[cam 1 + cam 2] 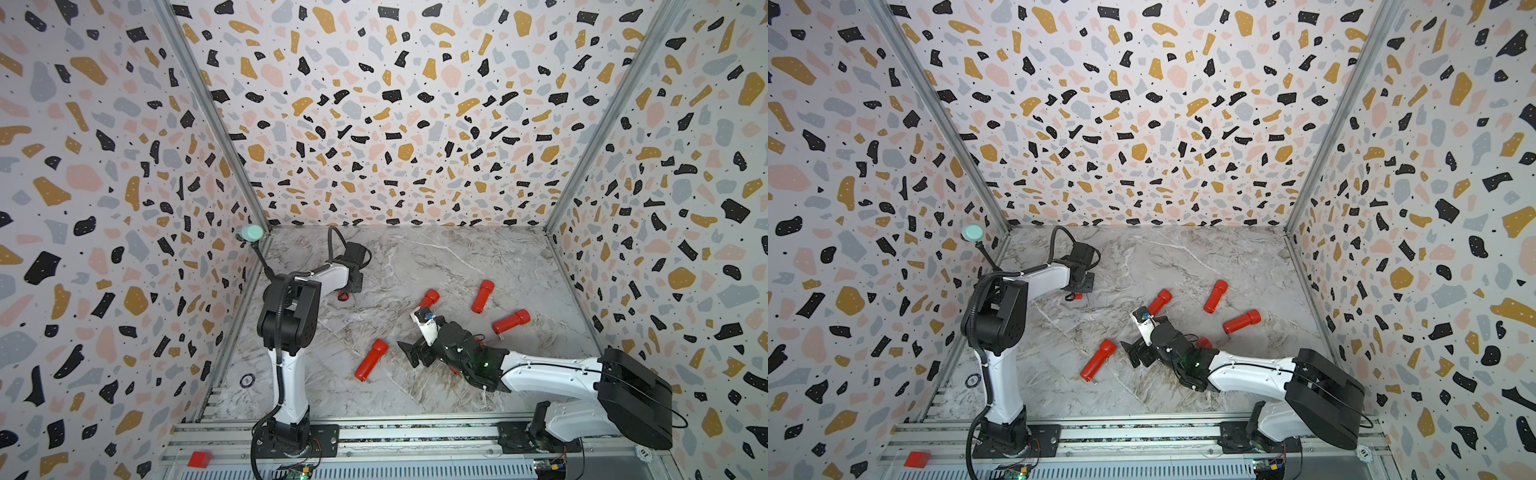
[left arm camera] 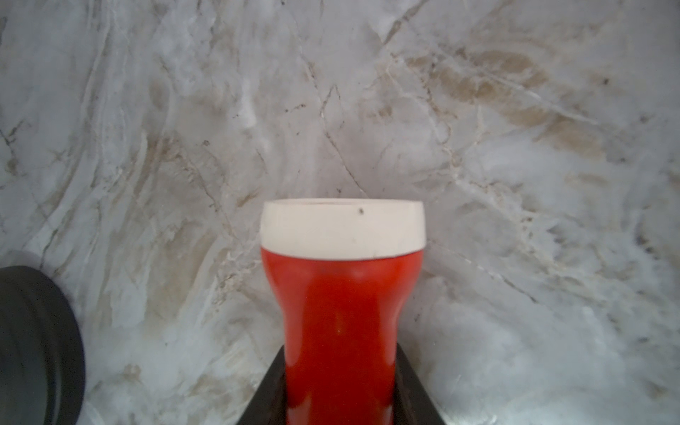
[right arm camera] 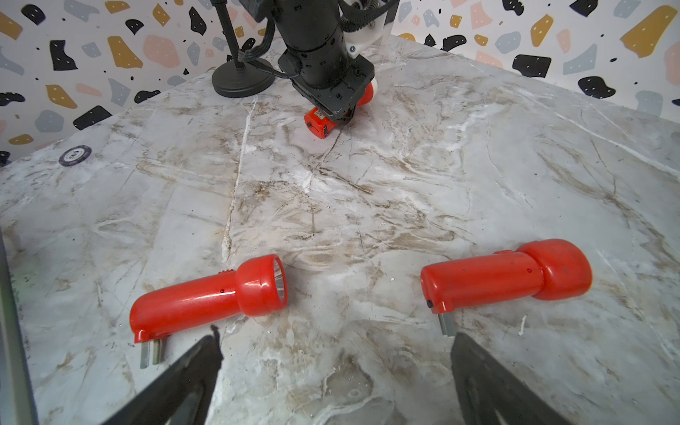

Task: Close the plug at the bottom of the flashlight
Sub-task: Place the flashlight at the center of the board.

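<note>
The flashlight's white head ring (image 2: 343,229) lies level against the marble tabletop, so the flashlight would rest there, and I should open my left gripper now.
My left gripper (image 2: 340,386) is shut on the red body of a flashlight (image 2: 342,294), whose white head ring points away from the wrist. In both top views this gripper (image 1: 348,291) (image 1: 1077,293) sits low at the back left of the table. The right wrist view shows the held flashlight's bottom end (image 3: 320,125) sticking out below the jaws; whether its plug is folded I cannot tell. My right gripper (image 3: 336,335) (image 1: 409,353) hovers open over the table's middle, holding nothing. Two red flashlights (image 3: 206,298) (image 3: 504,276) lie ahead of it, their metal plug prongs (image 3: 151,353) (image 3: 445,323) sticking out.
Several more red flashlights lie on the marble table (image 1: 371,360) (image 1: 482,296) (image 1: 511,322), one partly under the right arm (image 1: 1203,343). A stand with a mint head (image 1: 249,233) and black round base (image 3: 243,79) is at the back left. A poker chip (image 1: 247,380) lies near the left wall.
</note>
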